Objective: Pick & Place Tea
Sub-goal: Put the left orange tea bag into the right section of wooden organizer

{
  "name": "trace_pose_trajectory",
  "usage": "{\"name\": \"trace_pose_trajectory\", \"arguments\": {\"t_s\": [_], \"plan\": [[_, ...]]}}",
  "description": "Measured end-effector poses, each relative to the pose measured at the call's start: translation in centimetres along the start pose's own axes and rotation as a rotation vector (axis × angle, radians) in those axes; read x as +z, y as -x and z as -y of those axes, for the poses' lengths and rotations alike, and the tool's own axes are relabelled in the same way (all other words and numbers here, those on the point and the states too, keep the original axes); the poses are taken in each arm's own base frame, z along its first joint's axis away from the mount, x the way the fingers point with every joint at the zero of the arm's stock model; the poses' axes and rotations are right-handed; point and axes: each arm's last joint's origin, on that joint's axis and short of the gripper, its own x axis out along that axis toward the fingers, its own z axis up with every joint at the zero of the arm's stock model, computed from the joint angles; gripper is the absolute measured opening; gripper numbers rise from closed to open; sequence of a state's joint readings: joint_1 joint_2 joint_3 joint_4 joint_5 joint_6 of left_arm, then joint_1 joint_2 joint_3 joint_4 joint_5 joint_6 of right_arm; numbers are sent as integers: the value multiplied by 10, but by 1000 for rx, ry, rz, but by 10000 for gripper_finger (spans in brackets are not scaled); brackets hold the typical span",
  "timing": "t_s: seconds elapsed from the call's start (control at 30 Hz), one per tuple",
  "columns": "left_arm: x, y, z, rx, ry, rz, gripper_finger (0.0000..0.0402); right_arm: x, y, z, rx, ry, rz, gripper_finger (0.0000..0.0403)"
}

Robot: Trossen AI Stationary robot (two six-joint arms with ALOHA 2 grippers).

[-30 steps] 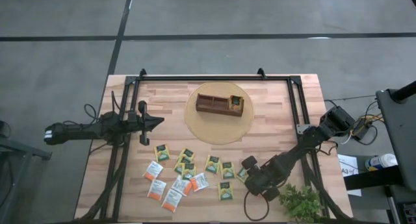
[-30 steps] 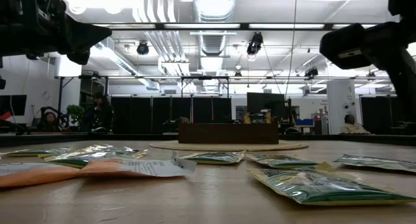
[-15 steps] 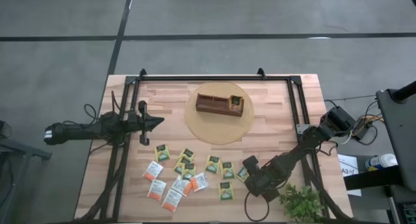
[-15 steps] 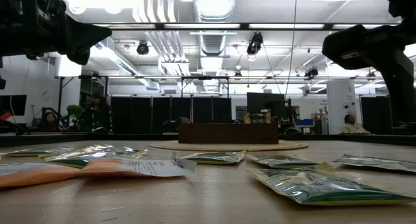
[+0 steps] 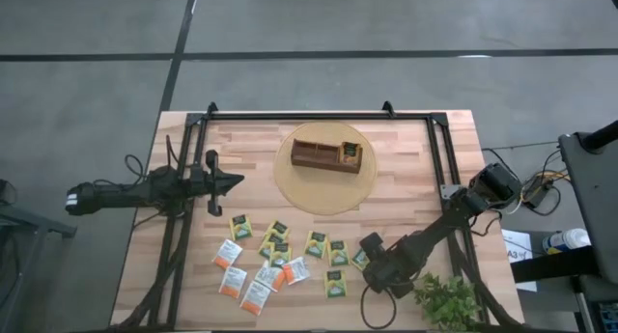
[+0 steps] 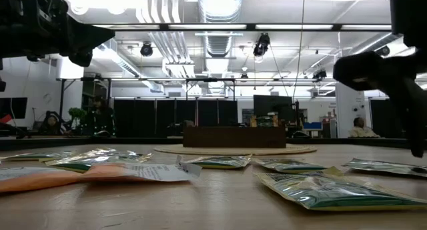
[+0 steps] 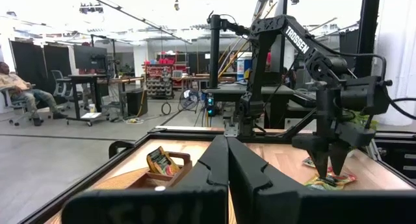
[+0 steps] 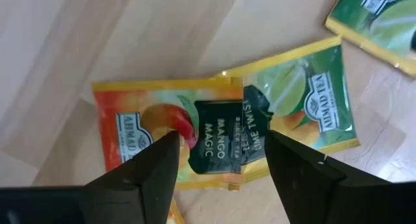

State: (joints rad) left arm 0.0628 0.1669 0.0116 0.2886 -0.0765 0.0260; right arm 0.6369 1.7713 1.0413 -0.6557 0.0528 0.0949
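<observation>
The mango tea packet should go in the wooden tray, so my right gripper should next grab the packet by its end with the dark panel.
Several tea packets, white-and-orange and yellow-green, lie flat near the table's front edge. My right gripper points down, open, just above the rightmost ones: an orange-yellow packet with a dark panel and a yellow-green packet overlapping it. Its fingers stand on either side of the dark panel without touching. The left wrist view shows this gripper hovering over those packets. The brown wooden tray rests on a round board, with one packet in its right compartment. My left gripper waits shut at the left, off the table.
The round board lies at the far middle. A small green plant stands at the front right corner, close to my right arm. Black frame rails run along the table's left, right and far sides.
My right gripper has sunk toward the rightmost packets, still pointing down. The packets and the left arm have kept still.
</observation>
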Motion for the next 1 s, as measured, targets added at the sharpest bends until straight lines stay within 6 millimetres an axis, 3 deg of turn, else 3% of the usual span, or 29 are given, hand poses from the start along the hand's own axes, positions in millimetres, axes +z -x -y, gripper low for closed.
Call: {"name": "trace_pose_trajectory", "arguments": {"t_s": [0.4,0.53,0.8,1.0], "plan": [[-1,0,0,0,-1,-10,0,-3,-8,0,0,-1,-17,214],[-1,0,0,0,-1,-14,0,-3,-8,0,2,0,-16,168],[-2,0,0,0,-1,-16,0,-3,-8,1,-4,-1,-17,29],[-1,0,0,0,-1,-15,0,-3,-8,1,-6,-1,-21,9]]}}
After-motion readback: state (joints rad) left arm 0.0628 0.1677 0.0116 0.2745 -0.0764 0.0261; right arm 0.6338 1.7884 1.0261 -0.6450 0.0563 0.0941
